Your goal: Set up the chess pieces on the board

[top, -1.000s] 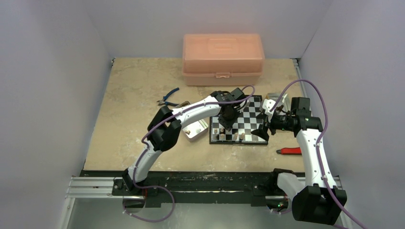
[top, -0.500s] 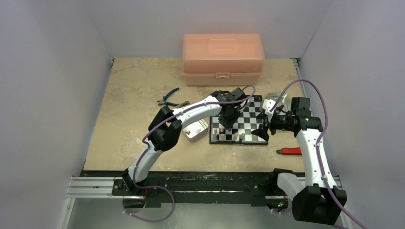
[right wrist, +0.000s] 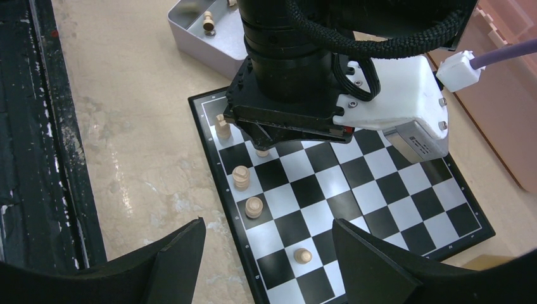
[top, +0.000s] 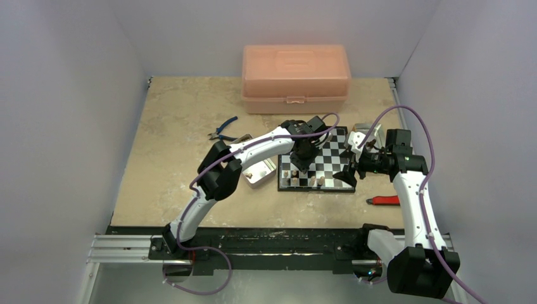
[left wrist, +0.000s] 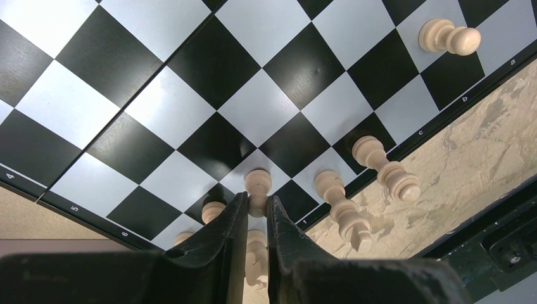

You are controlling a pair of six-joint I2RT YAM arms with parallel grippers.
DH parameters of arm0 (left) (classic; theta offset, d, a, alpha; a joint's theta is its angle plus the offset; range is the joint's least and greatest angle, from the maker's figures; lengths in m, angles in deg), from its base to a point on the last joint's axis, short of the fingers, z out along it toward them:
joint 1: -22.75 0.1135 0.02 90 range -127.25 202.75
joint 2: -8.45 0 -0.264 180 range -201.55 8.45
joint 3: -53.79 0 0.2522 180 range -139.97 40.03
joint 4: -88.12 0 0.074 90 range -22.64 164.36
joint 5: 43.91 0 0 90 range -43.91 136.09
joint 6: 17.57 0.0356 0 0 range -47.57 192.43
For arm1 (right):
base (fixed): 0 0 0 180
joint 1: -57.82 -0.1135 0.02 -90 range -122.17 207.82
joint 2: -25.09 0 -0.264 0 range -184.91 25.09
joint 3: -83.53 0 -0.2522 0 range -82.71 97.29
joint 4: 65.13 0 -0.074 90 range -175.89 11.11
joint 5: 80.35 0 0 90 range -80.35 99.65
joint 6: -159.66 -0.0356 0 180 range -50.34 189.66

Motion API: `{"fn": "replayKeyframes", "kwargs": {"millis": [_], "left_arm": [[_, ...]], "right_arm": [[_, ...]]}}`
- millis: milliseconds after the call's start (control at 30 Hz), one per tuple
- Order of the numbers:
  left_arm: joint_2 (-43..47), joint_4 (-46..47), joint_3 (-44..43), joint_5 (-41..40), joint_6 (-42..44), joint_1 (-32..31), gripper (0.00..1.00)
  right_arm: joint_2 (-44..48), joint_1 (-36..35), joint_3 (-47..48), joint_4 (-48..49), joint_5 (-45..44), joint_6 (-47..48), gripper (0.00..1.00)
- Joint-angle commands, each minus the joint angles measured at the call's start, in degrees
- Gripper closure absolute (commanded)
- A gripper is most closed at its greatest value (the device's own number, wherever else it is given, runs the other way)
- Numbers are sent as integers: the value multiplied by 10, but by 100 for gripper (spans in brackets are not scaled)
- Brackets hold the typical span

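The pawn's base is upright in a flat silvery-white square and the pawn would end up standing there, so the left gripper needs to let go of the pawn.
The black and silvery-white board [top: 330,156] lies mid-table. My left gripper [left wrist: 256,210] is shut on a light tan pawn [left wrist: 258,189] that stands on a square in the second row from the board's near edge; from above the gripper [top: 300,166] hangs over the board's near left part. Other tan pieces stand near it: two tall pieces [left wrist: 342,204], small pawns [left wrist: 213,210], and a lone pawn [left wrist: 448,37] farther along. My right gripper [right wrist: 269,256] is open and empty, hovering above the board's edge near a pawn [right wrist: 303,256]; from above it [top: 350,170] is at the board's right side.
An open metal tin [top: 256,172] with a piece in it [right wrist: 207,21] sits left of the board. A large pink box [top: 295,77] stands behind. Blue-handled pliers [top: 223,130] lie at the left, a red-handled tool [top: 385,200] at the near right.
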Motion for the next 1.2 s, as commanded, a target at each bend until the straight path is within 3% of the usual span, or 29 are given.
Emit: {"fn": "replayKeyframes", "kwargs": {"millis": [0,1167], "left_arm": [[-4,-12,-22,-12,13,-3,88],[-8,-14,-24,-7,13,-5,82]], "right_arm": [[6,2,9,2,10,3,23],[7,2,8,4,9,2,23]]}}
